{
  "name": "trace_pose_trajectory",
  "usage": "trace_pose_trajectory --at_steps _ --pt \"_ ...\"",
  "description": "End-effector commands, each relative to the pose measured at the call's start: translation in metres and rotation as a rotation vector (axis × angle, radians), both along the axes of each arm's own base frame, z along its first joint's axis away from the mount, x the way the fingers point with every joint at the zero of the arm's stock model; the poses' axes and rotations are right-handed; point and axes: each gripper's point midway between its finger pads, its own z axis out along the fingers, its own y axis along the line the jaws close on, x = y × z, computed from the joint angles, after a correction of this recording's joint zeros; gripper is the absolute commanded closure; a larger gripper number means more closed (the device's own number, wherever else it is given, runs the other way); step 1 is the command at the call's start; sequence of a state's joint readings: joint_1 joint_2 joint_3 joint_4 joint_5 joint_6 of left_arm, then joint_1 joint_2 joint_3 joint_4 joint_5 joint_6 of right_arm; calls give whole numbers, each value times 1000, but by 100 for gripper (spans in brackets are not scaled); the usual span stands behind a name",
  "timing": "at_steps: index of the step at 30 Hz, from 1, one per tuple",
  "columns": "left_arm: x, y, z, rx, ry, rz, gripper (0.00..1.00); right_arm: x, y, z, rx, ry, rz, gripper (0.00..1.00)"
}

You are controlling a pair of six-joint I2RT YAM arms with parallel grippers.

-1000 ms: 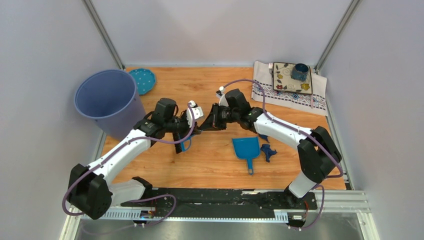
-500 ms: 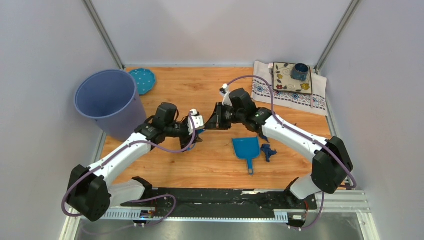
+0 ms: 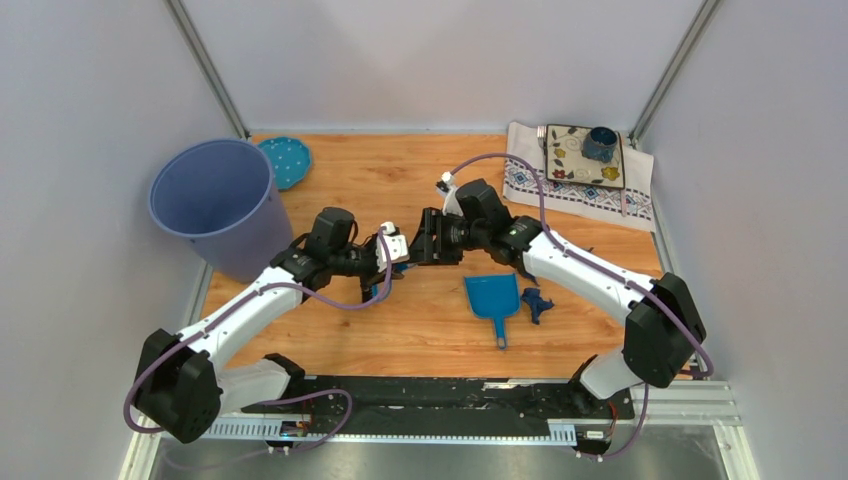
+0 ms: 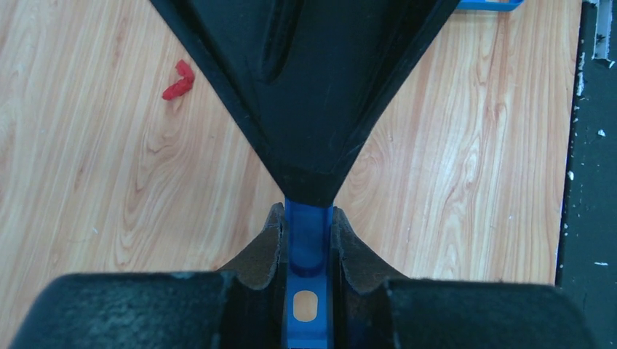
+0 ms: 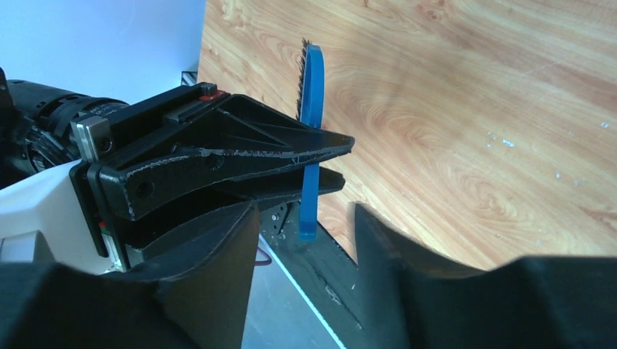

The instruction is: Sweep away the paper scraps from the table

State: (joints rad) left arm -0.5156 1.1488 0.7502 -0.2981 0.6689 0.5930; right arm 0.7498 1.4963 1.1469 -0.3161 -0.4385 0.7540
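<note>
The right gripper grabs the brush (image 5: 311,87) by the loose end of its blue handle (image 5: 308,219) next, which leaves the dark bristles free to sweep paper scraps.
My left gripper (image 4: 308,218) is shut on the flat blue handle of a small brush (image 4: 308,236), mid-table (image 3: 400,180) in the top view. Facing it, my right gripper (image 5: 305,211) stands open, its fingers on either side of the handle's free end without pinching it. The brush (image 5: 311,87) stands on edge there, dark bristles at its far end. One black right finger (image 4: 313,94) fills the upper left wrist view. A red paper scrap (image 4: 178,80) lies on the wood to the left. A dark blue paper scrap (image 3: 537,303) lies beside the blue dustpan (image 3: 493,297).
A large blue-grey bin (image 3: 212,205) stands at the left, a teal spotted lid (image 3: 285,160) behind it. A patterned white cloth (image 3: 580,190) at the back right carries a decorated plate and a blue cup (image 3: 600,143). A black rail (image 3: 450,395) runs along the near edge.
The right gripper's jaws have gone from shut to open. The left gripper is still closed on the brush handle. The left wrist sits slightly lower, the right slightly higher, and both further right than a second ago.
</note>
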Motion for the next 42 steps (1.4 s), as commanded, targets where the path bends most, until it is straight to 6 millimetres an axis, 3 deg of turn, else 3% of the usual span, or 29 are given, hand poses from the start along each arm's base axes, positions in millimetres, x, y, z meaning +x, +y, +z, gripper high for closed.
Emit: trace_pose_trajectory --at_steps 1,5,11,14,16,17,18,19,20,21,22,25,28,30,31,33,35,36,37,38,39,40,41,42 --pt "-1 -9 19 -55 -4 -32 100 7 13 13 44 -33 5 44" --pt "-4 -12 23 -79 26 -31 100 11 21 13 51 -44 -3 46" --pt "-1 -10 21 -68 24 -12 100 12 24 17 58 -50 4 72" --pt "2 -11 23 -72 25 1 100 7 23 11 50 -37 18 97" --pt "5 -12 26 -80 27 19 100 7 20 10 42 -48 23 100" --pt "6 -12 26 -87 53 49 94 5 14 15 33 -59 19 100" --pt "15 -11 29 -93 39 95 82 14 3 16 2 -98 -15 100" --pt "19 -9 30 -96 47 135 61 19 -8 20 -23 -123 -42 100" --pt "22 -9 31 -117 97 201 48 21 -23 20 -78 -124 -74 100" --pt "33 -4 35 -124 90 286 35 36 -49 35 -122 -212 -153 100" --pt "38 -3 39 -140 109 337 31 41 -64 41 -159 -242 -192 100" --pt "45 -1 44 -197 222 487 25 52 -120 76 -271 -382 -342 100" --pt "37 -10 38 -205 353 561 24 55 -176 99 -383 -449 -492 100" --pt "27 -17 24 -155 408 589 23 54 -212 98 -464 -446 -565 100" --pt "14 -32 23 -133 424 549 17 50 -224 103 -471 -458 -594 100" --pt "-2 -46 6 -60 482 551 17 47 -248 100 -508 -450 -639 100" --pt "-25 -72 2 -14 504 506 17 40 -261 98 -512 -447 -664 100" --pt "-28 -76 -18 58 519 537 16 39 -265 96 -510 -436 -674 100" --pt "-39 -93 -13 76 518 515 16 37 -268 91 -518 -426 -674 100" --pt "-42 -100 -18 96 551 563 16 33 -272 91 -518 -422 -679 100" --pt "-42 -97 -41 190 552 642 16 32 -275 88 -527 -414 -682 100" --pt "-47 -117 -31 184 550 637 16 31 -276 86 -531 -410 -682 100" --pt "-51 -127 -34 195 586 663 16 28 -277 82 -543 -401 -674 100" --pt "-48 -126 -54 276 564 725 16 26 -279 82 -546 -401 -671 100"
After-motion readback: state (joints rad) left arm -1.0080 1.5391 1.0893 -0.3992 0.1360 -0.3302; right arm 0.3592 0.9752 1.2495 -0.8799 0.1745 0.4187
